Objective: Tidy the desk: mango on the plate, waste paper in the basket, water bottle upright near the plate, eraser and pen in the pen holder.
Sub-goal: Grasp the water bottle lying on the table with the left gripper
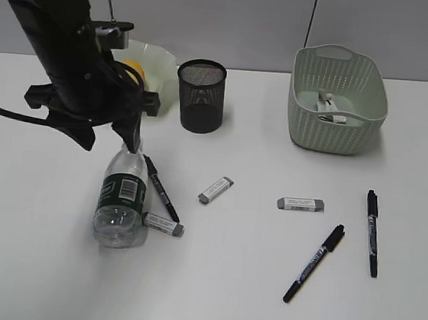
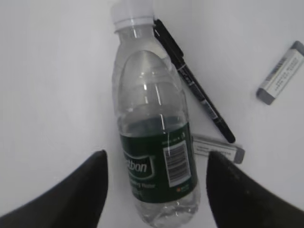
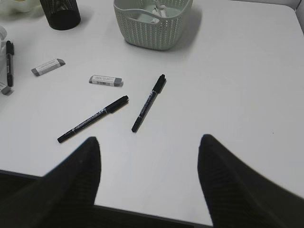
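Observation:
The water bottle should stand upright near the plate (image 1: 161, 58), so the left gripper needs to grip it by its label-wrapped body (image 1: 121, 199) next.
The water bottle (image 1: 122, 197) (image 2: 154, 142) lies on its side on the desk, cap pointing away. My left gripper (image 1: 108, 138) (image 2: 156, 166) hangs open over it, a finger on each side with a gap to the bottle. A pen (image 1: 161, 189) and an eraser (image 1: 163, 224) lie against the bottle's right side. The mango (image 1: 132, 70) rests in the plate (image 1: 161, 58) behind the arm. Waste paper (image 1: 329, 110) sits in the basket (image 1: 339, 73). The pen holder (image 1: 200, 96) stands upright. My right gripper (image 3: 149, 161) is open over bare desk near its front edge.
Two more erasers (image 1: 215, 190) (image 1: 300, 204) lie mid-desk. Two more pens (image 1: 315, 263) (image 1: 371, 232) lie at the front right. The desk's front edge (image 3: 142, 211) runs just under the right fingers.

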### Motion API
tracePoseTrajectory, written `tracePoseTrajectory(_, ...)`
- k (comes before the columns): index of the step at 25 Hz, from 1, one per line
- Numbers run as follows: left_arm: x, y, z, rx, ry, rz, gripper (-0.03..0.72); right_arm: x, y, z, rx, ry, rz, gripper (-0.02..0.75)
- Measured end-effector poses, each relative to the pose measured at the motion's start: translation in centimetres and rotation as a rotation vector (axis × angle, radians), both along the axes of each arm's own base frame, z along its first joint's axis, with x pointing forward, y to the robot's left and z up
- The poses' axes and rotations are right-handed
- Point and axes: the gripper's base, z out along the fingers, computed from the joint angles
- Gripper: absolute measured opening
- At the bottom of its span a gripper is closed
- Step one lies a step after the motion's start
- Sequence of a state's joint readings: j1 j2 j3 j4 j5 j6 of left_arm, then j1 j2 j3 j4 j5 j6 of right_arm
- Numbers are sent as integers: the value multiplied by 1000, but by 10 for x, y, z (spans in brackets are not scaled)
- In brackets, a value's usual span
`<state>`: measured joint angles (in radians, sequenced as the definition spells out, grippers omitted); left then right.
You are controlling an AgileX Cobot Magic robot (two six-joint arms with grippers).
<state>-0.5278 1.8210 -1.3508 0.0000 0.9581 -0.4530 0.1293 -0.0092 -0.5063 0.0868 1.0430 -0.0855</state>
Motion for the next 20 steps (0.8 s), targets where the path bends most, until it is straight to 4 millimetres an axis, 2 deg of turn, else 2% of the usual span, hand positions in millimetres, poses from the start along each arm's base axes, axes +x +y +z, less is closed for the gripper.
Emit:
tracePoseTrajectory(3, 6, -3, -4, -22, -30, 14, 619, 0, 0, 0, 2, 0, -1, 513)
tracePoseTrajectory(5, 9, -5, -10, -28, -38, 19, 658, 0, 0, 0, 2, 0, -3, 516)
tracePoseTrajectory(20, 23, -6, -60, 60, 29, 26, 673, 0, 0, 0, 4, 1, -7, 519)
